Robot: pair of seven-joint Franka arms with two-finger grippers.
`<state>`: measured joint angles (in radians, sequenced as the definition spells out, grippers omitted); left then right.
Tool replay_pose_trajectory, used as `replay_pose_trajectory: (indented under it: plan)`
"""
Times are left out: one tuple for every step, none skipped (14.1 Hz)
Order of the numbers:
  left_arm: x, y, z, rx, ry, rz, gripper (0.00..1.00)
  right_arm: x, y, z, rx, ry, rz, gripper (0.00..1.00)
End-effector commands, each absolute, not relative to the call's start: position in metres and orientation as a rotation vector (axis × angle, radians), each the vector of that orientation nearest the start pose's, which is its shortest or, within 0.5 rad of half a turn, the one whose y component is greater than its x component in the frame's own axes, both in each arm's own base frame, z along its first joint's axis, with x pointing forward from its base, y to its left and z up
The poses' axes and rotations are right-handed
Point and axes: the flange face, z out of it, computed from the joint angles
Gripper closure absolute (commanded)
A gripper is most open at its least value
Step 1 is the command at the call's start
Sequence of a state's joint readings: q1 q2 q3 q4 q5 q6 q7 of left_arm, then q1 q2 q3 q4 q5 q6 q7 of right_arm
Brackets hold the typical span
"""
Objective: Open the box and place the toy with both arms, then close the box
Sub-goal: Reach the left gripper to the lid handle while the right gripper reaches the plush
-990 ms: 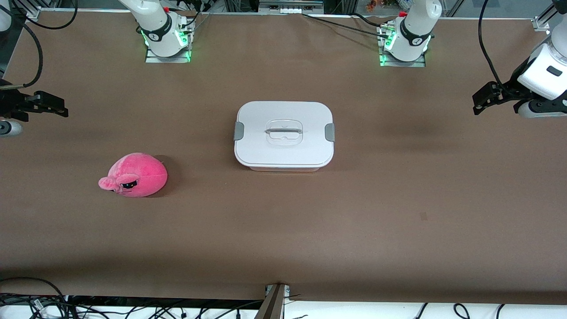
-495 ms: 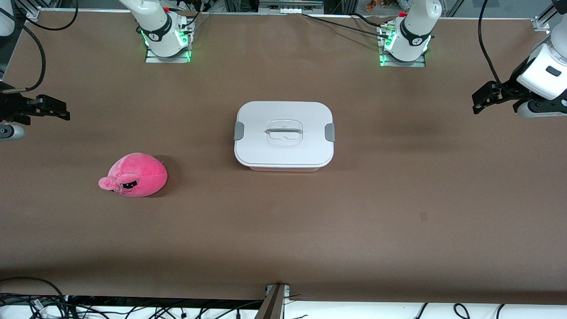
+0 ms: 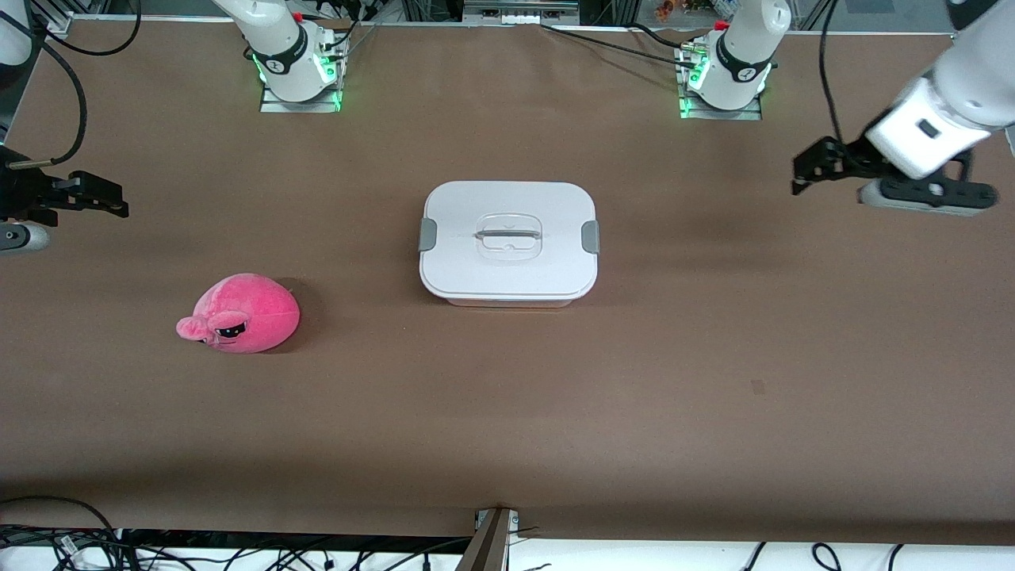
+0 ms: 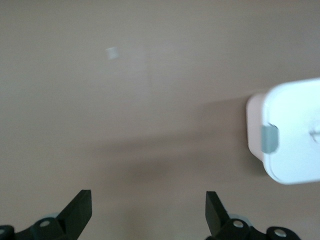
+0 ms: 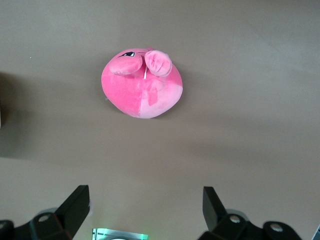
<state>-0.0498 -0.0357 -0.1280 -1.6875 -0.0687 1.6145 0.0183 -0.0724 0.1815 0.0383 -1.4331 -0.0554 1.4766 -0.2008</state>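
Note:
The box needs to open for the pink plush toy (image 3: pixel 242 313), so my left gripper should grab the white lid by its grey handle (image 3: pixel 509 234) next.
The box (image 3: pixel 508 243) stands shut in the middle of the table, with its white lid, grey side clips and clear handle; one end of it shows in the left wrist view (image 4: pixel 287 132). The pink plush toy (image 3: pixel 242 313) lies on the table toward the right arm's end, nearer the front camera than the box; it also shows in the right wrist view (image 5: pixel 142 83). My left gripper (image 3: pixel 801 174) is open and empty, up over the table at the left arm's end (image 4: pixel 148 210). My right gripper (image 3: pixel 111 202) is open and empty over the table's right arm end (image 5: pixel 145 207).
The brown table (image 3: pixel 507 412) carries only the box and the toy. The two arm bases (image 3: pixel 295 67) (image 3: pixel 725 71) stand with green lights along the edge farthest from the front camera. Cables lie off the edge nearest that camera.
My left gripper has moved in from the table's end toward the box. My right gripper has shifted only slightly. The box and toy have not moved.

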Motion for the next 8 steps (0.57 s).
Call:
replay_pose_trajectory:
  plan:
    - [0.538, -0.168, 0.59, -3.114, 0.841, 0.089, 0.0, 0.601, -0.024, 0.575, -3.16, -0.265, 0.219, 0.0]
    - [0.535, -0.19, 0.587, -3.073, 0.986, 0.09, 0.0, 0.603, -0.024, 0.571, -3.159, -0.265, 0.226, 0.0]
    - [0.535, -0.207, 0.577, -3.049, 1.076, 0.109, 0.0, 0.605, -0.024, 0.567, -3.158, -0.266, 0.226, 0.0]
    - [0.537, -0.226, 0.569, -3.027, 1.174, 0.115, 0.0, 0.608, -0.024, 0.558, -3.154, -0.271, 0.25, 0.0]
    - [0.545, -0.252, 0.558, -2.98, 1.335, 0.126, 0.0, 0.613, -0.025, 0.546, -3.145, -0.281, 0.278, 0.0]
    - [0.55, -0.273, 0.55, -2.936, 1.469, 0.127, 0.0, 0.615, -0.028, 0.54, -3.144, -0.274, 0.296, 0.0]
    - [0.551, -0.296, 0.538, -2.901, 1.565, 0.147, 0.0, 0.619, -0.031, 0.527, -3.139, -0.27, 0.329, 0.0]
    - [0.551, -0.315, 0.524, -2.872, 1.641, 0.163, 0.0, 0.62, -0.033, 0.522, -3.137, -0.27, 0.341, 0.0]
